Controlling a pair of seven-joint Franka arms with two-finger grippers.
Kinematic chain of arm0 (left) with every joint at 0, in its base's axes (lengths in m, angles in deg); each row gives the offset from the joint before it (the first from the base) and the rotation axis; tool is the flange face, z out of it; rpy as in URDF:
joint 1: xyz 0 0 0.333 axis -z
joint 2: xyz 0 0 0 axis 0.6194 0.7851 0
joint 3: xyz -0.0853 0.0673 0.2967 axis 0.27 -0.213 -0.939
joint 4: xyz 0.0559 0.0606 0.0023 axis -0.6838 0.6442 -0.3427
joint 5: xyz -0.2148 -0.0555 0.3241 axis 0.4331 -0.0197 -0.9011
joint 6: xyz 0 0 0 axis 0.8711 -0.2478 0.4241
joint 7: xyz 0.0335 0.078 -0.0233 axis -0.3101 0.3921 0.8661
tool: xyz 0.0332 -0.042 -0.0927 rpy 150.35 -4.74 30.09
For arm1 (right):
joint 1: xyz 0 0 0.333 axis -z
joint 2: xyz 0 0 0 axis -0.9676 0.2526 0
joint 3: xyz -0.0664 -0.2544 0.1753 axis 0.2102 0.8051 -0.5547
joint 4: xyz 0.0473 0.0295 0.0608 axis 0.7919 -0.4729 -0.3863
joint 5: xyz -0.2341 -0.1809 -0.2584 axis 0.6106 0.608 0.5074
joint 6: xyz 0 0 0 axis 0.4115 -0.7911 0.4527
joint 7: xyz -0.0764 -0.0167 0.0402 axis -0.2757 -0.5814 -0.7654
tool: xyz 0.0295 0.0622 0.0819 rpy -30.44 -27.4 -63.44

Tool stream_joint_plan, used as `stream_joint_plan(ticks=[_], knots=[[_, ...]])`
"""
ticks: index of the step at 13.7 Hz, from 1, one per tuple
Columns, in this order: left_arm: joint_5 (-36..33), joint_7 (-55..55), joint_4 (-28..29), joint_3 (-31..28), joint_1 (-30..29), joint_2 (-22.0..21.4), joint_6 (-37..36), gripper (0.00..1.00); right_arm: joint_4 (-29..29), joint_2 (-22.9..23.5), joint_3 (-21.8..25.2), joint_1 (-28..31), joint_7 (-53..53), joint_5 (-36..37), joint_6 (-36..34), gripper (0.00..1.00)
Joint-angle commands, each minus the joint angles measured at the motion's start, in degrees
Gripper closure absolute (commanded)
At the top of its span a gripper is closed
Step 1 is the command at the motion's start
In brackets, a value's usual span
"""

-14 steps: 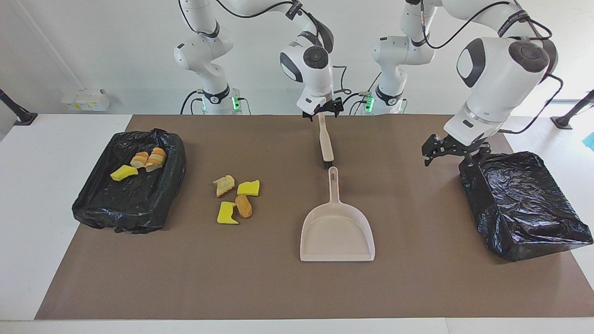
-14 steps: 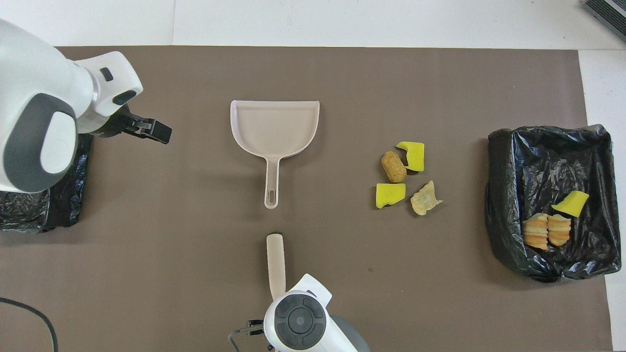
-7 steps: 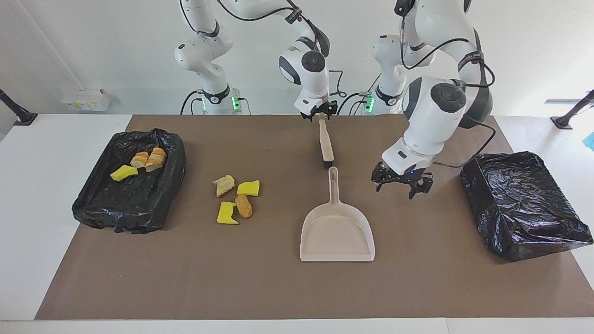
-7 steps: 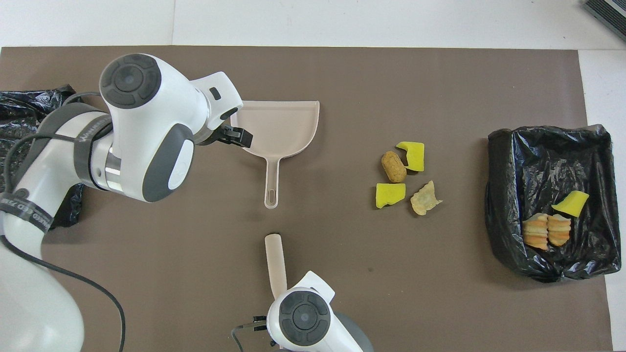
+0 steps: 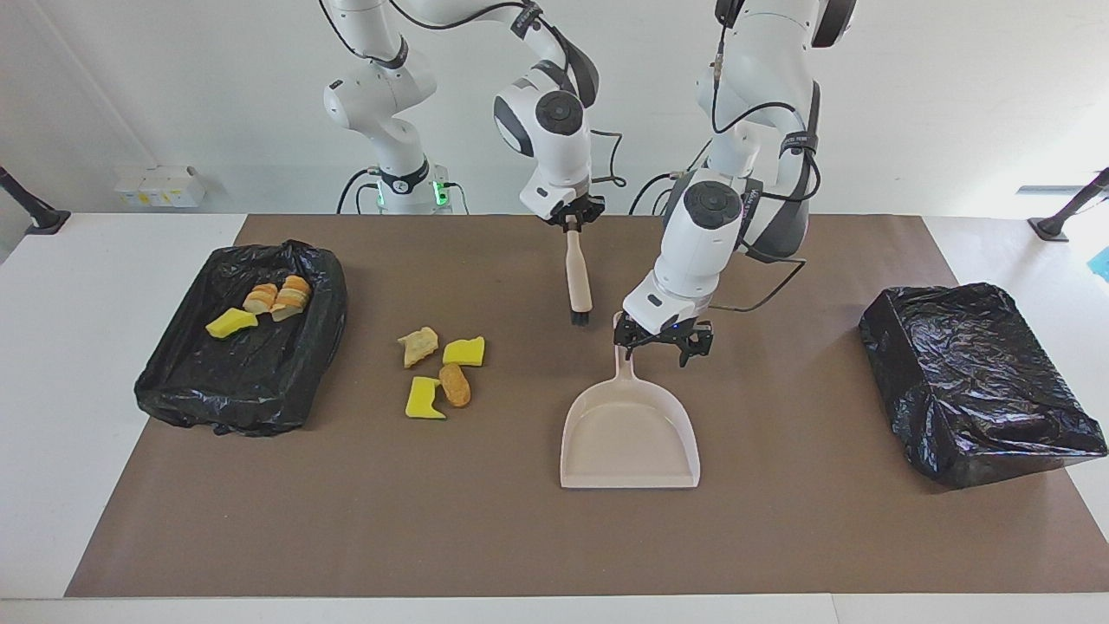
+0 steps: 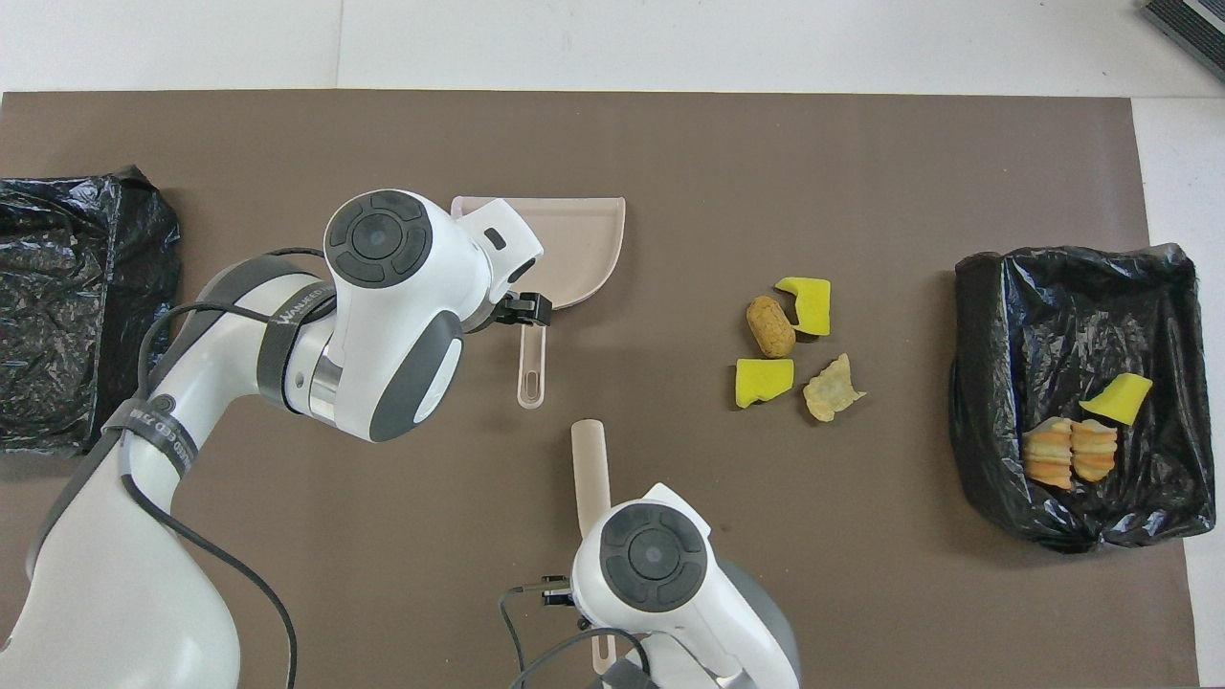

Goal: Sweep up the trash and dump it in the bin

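Note:
The broad pan of the dustpan spreads wider than my open fingers. My left gripper needs to grab the dustpan by its slim handle [image 6: 531, 358] next.
Loose trash lies on the brown mat: a bread chunk [image 5: 420, 345], a yellow wedge [image 5: 464, 350], another wedge [image 5: 424, 399] and a brown roll [image 5: 454, 385], grouped in the overhead view around the roll [image 6: 770, 325]. My right gripper [image 5: 570, 222] is shut on the beige brush [image 5: 577, 277] by its handle top, bristles down near the mat; overhead, only the brush handle [image 6: 590, 464] shows. My left gripper [image 5: 658, 344] hangs open just over the handle of the beige dustpan [image 5: 630, 433], and overhead that gripper [image 6: 522, 311] covers where handle meets pan [image 6: 574, 239].
A black-bag-lined bin [image 5: 243, 381] at the right arm's end holds a yellow wedge [image 5: 230, 323] and two bread pieces [image 5: 279, 297]. A second black-lined bin [image 5: 979, 381] sits at the left arm's end. The brown mat [image 5: 485, 537] covers most of the table.
The left arm swung from the bin at its end to over the dustpan handle. The right gripper shut on the brush and shifted it toward the trash.

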Motion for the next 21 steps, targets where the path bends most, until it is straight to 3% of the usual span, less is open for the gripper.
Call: stream_joint_plan(ticks=[1, 6, 10, 12, 13, 18, 21], knots=[[0.4, 0.5, 2.6, -0.6, 0.5, -2.0, 1.6, 0.00, -1.0, -7.1, -0.3, 8.5, 5.7, 4.3, -9.0, 1.00], [1.1, 3.2, 6.5, -0.5, 3.2, -2.8, 2.6, 0.01, -0.2, -5.2, -0.4, 22.8, 14.8, 19.6, -8.0, 1.00], [1.1, 3.9, 9.3, -0.5, 5.4, -4.4, 4.0, 0.15, -0.6, -3.9, -0.5, 31.1, 24.2, 27.2, -6.2, 1.00], [1.1, 3.9, 10.2, -0.4, 5.6, -4.9, 3.9, 0.22, -0.7, -1.1, -0.5, 33.2, 25.6, 28.6, -5.1, 1.00], [1.1, 3.9, 11.0, -0.3, 5.9, -5.3, 3.8, 0.29, -0.7, 0.5, -0.7, 33.4, 25.4, 28.9, -4.7, 1.00], [2.3, 3.7, 11.8, -0.3, 6.4, -5.8, 4.2, 0.36, -2.4, 3.0, -0.9, 33.0, 23.9, 26.7, -0.2, 1.00], [2.3, 3.3, 11.7, -0.3, 6.4, -5.7, 5.3, 0.51, -1.8, 4.2, -0.9, 32.4, 23.4, 15.2, 2.1, 1.00]])
